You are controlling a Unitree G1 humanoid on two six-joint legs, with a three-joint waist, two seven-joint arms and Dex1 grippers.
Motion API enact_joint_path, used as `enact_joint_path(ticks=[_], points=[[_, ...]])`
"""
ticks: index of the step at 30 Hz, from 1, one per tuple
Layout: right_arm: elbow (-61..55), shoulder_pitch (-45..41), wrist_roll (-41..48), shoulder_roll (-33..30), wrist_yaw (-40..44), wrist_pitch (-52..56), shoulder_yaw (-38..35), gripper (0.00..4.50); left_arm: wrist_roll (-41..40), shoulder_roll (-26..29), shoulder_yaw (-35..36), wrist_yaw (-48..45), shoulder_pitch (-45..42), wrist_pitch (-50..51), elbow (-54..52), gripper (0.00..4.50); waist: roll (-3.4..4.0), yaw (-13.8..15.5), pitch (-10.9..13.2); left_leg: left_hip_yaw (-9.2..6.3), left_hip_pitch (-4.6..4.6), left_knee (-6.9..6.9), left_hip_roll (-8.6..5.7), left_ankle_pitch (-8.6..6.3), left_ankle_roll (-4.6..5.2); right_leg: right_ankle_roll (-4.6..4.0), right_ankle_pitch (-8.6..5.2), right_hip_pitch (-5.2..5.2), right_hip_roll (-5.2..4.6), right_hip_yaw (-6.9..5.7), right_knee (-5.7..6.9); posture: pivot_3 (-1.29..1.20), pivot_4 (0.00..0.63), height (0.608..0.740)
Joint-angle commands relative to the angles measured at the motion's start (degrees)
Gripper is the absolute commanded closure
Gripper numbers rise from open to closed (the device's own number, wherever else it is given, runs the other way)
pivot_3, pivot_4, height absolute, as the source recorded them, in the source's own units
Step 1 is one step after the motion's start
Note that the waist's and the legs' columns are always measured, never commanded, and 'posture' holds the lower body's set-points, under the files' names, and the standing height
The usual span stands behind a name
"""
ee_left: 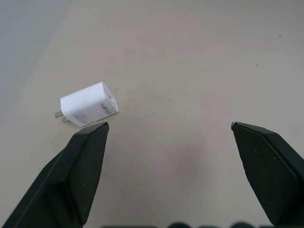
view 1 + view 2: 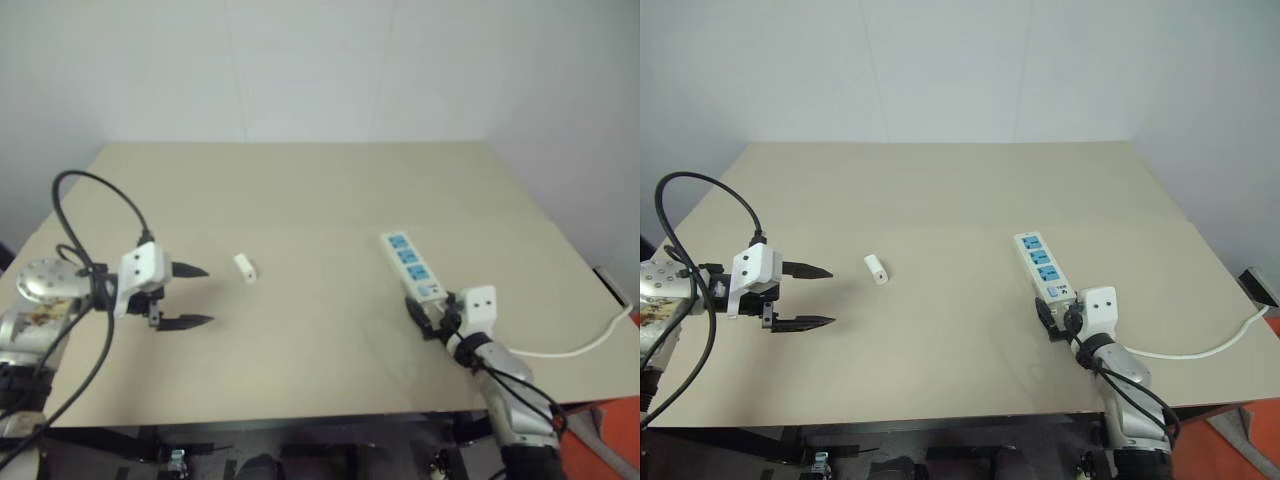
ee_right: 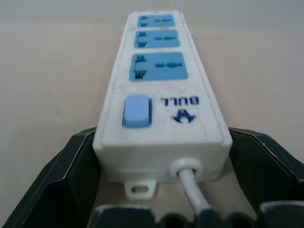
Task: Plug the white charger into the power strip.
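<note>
My left gripper grabs the white charger by the flat sides of its body (image 2: 245, 268) (image 1: 88, 104) next, since metal prongs stick out of one end of the charger.
The white charger (image 2: 245, 267) lies on its side on the tan table (image 2: 300, 180), left of centre, its prongs showing in the left wrist view (image 1: 89, 104). My left gripper (image 2: 200, 295) hovers just left of it, open and empty, with the charger off one fingertip (image 1: 92, 137). The power strip (image 2: 411, 266) lies at the right, a white bar with three blue sockets and a blue switch (image 3: 137, 110). My right gripper (image 3: 164, 135) is open, and its fingers (image 3: 66, 180) straddle the strip's cord end, close against both sides.
The strip's thin white cord (image 2: 570, 350) runs off the table's right edge. A black cable (image 2: 100, 200) loops above my left arm. A white wall stands behind the table's far edge.
</note>
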Motion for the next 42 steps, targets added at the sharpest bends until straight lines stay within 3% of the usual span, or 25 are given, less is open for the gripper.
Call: enact_joint_path(ticks=[1,6,11,17,21,24,28,33,37,42], points=[[0.86,-1.45,-0.33,0.65,-1.04,-2.72,0.1,0.03,0.08,-0.05,0.46,0.32,-0.35,-0.73,-0.23,0.0,0.0,0.01,0.0,0.0,0.0,0.0,0.0,0.0,0.0,0.0,0.0,0.0,0.0,0.0,0.0,0.0,0.15,0.74],[2.57,-2.29,0.76,1.1,-0.68,-2.77,-0.37,0.03,0.08,-0.15,0.5,0.53,-0.24,-0.8,-0.14,0.0,0.0,-0.1,0.0,0.0,0.02,0.0,0.01,0.0,0.0,-0.01,0.0,0.0,0.0,0.0,0.02,0.0,0.15,0.74],[3.13,-2.02,0.67,0.44,0.39,-3.3,0.19,1.08,0.03,-0.62,0.44,0.94,-0.36,-0.49,-0.37,0.0,-0.02,-0.08,-0.01,0.01,0.02,0.0,0.01,0.0,0.0,0.0,0.0,0.01,0.0,0.01,0.01,0.0,0.15,0.74],[3.14,-1.46,-0.62,-0.44,0.97,-3.94,1.06,1.08,1.04,-1.68,-2.08,-0.55,-5.0,-1.16,0.26,0.0,-0.03,-0.03,-0.02,0.01,0.02,0.0,0.0,0.0,0.0,0.0,0.0,0.01,0.0,0.01,0.02,0.0,0.15,0.74],[4.34,-2.05,-0.51,-0.83,1.21,-3.82,1.07,1.08,8.66,-1.67,-12.07,-10.17,-19.43,-6.75,5.83,0.0,-0.23,0.47,-0.12,-0.01,0.01,0.04,-0.05,0.01,-0.01,-0.01,0.01,0.07,0.03,-0.05,0.02,0.0,0.15,0.74],[5.47,-2.88,-0.51,-1.31,1.88,-3.75,1.47,1.08,13.78,-3.69,-21.75,-13.79,-31.31,-15.95,15.83,0.0,-0.24,0.25,-0.16,0.01,0.06,0.06,-0.1,0.0,0.0,0.0,0.01,0.15,0.03,0.03,-0.03,0.0,0.15,0.74],[7.05,-3.86,-0.85,-1.91,2.83,-3.38,2.22,1.08,16.92,-8.45,-37.78,-14.06,-47.19,-28.25,30.81,0.0,-0.27,0.02,-0.16,0.0,0.04,0.09,-0.1,0.0,0.01,0.0,0.01,0.15,0.08,0.07,-0.05,0.0,0.15,0.74],[7.88,-4.35,-0.79,-2.6,3.88,-2.74,2.91,1.08,22.21,-17.24,-51.77,-14.06,-60.2,-41.98,49.43,0.0,-0.3,-0.42,-0.15,0.0,-0.01,0.15,-0.1,-0.04,0.08,0.02,0.0,0.13,0.1,0.13,-0.06,0.0,0.15,0.74],[7.55,-4.12,-0.6,-2.59,3.57,-2.22,2.9,1.08,26.06,-22.4,-56.8,-14.06,-64.16,-49.09,58.11,0.0,-0.31,-0.75,-0.14,0.0,-0.1,0.19,-0.1,-0.07,0.12,0.04,0.01,0.09,0.1,0.16,-0.11,0.0,0.15,0.74],[5.8,-2.71,-0.75,-2.46,3.1,-1.81,3.17,1.08,35.51,-26.2,-57.06,-11.69,-64.93,-54.51,62.19,0.0,-0.35,-0.74,-0.12,-0.06,-0.22,0.22,-0.09,-0.08,0.15,0.05,0.0,0.02,0.1,0.13,-0.11,0.0,0.15,0.74]])
